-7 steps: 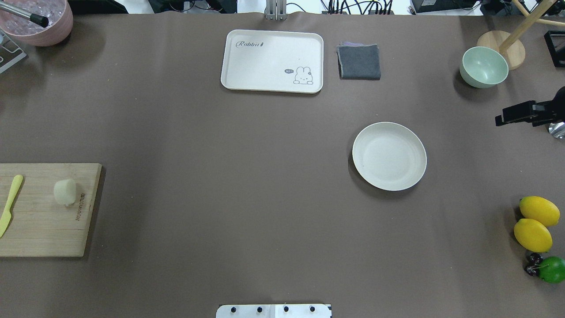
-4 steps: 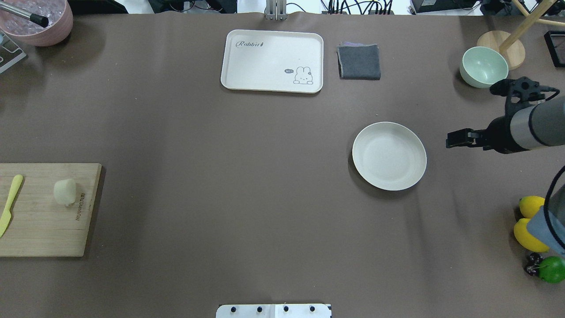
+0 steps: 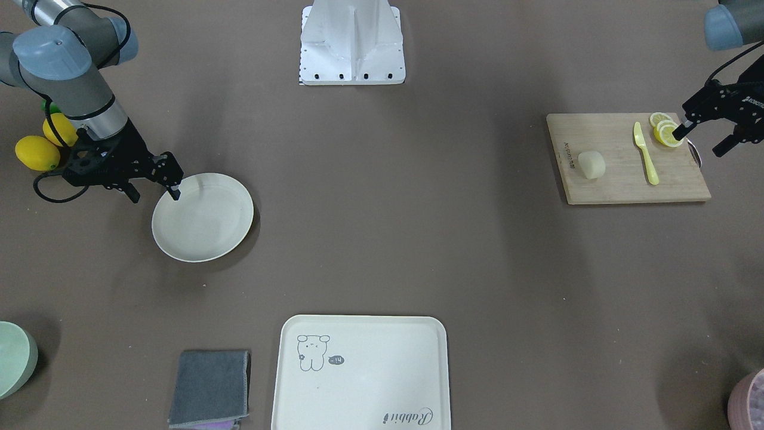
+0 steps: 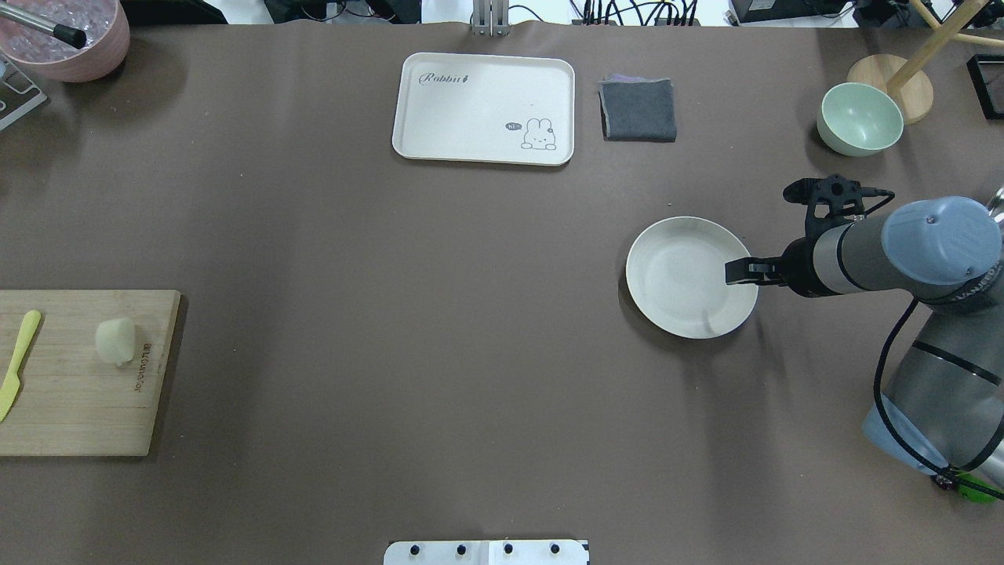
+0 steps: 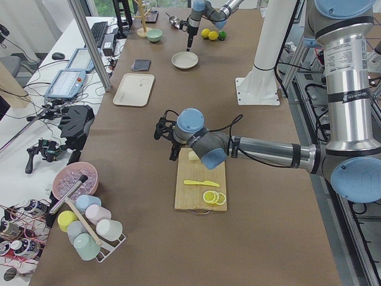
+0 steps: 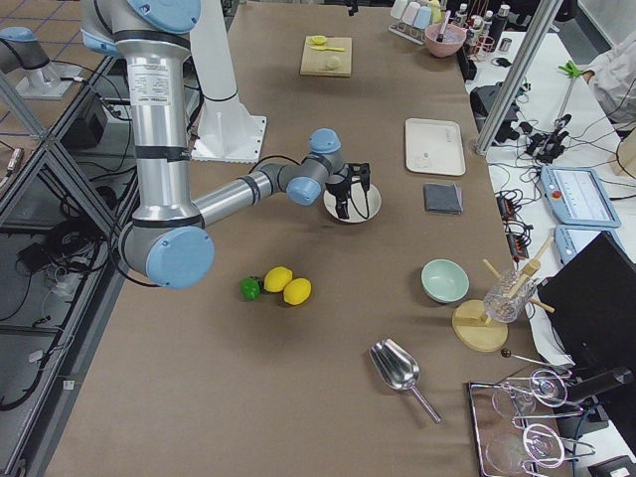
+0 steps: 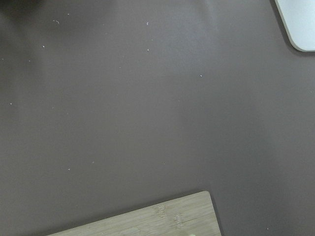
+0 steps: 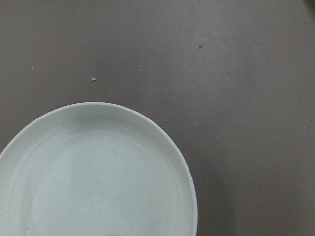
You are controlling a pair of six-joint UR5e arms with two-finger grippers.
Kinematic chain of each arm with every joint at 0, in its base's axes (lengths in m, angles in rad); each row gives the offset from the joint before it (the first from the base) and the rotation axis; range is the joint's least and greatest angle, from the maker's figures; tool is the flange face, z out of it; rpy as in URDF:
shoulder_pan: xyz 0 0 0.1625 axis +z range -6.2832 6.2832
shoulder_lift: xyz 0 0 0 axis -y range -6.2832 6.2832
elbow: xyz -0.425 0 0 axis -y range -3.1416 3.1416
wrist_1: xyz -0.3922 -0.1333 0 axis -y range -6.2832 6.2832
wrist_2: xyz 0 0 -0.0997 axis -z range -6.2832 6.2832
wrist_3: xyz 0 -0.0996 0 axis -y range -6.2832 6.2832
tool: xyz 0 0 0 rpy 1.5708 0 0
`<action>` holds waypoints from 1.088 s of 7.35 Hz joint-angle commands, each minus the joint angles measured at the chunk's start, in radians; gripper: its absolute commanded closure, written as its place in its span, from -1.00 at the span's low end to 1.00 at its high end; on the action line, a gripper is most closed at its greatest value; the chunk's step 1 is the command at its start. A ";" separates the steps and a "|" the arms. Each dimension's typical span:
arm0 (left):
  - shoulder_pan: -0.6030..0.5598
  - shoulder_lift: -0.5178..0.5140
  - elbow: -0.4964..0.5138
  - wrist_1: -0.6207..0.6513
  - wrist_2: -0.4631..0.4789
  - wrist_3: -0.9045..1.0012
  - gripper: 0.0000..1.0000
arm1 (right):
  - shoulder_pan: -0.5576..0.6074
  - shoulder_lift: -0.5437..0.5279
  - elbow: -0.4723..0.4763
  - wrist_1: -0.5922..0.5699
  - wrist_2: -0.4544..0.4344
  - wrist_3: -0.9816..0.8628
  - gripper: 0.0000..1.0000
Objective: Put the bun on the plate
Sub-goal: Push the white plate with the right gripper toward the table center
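Observation:
The robot's right gripper should next grab the plate by its rim (image 3: 187, 178), to bring the plate within easy reach for the bun (image 3: 591, 164).
The bun (image 3: 591, 164) (image 4: 115, 341) is a pale rounded lump lying on a wooden cutting board (image 3: 627, 179) at my left end of the table. The round cream plate (image 3: 206, 221) (image 4: 674, 275) (image 8: 98, 177) sits far off on my right side and holds nothing. My right gripper (image 3: 154, 192) (image 4: 751, 272) hangs open over the plate's rim on the side toward my right, one finger over the plate and one outside it. Open as well, my left gripper (image 3: 699, 142) hovers above the board's outer end, beyond the bun. It is outside the overhead view.
On the board lie a yellow knife (image 3: 646, 153) and lemon slices (image 3: 664, 128). A cream tray (image 4: 482, 106) and a folded grey cloth (image 4: 638, 110) are at the far side. A green bowl (image 4: 859, 118), whole lemons (image 3: 36, 152) and a pink bowl (image 4: 67, 35) stand near the edges.
My right arm has swung in from the table's right edge toward the plate, so its gripper now hangs over the plate's rim. The bun and the plate have not moved.

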 commanded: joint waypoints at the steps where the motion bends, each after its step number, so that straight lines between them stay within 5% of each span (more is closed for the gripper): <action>1: 0.000 -0.010 0.003 -0.001 0.001 0.000 -0.94 | -0.021 -0.010 -0.109 0.181 -0.023 0.025 -0.61; 2: 0.000 -0.013 0.002 -0.001 0.001 0.000 -0.94 | -0.021 -0.019 -0.124 0.208 -0.024 0.028 -0.56; 3: 0.000 -0.019 0.003 -0.001 0.001 0.000 -0.94 | -0.021 -0.019 -0.121 0.208 -0.026 0.050 -0.14; 4: 0.000 -0.025 0.005 0.001 0.003 0.000 -0.94 | -0.023 -0.018 -0.122 0.208 -0.023 0.080 0.89; 8: 0.000 -0.034 0.011 0.001 0.003 0.000 -0.94 | -0.029 -0.009 -0.092 0.202 -0.023 0.117 1.00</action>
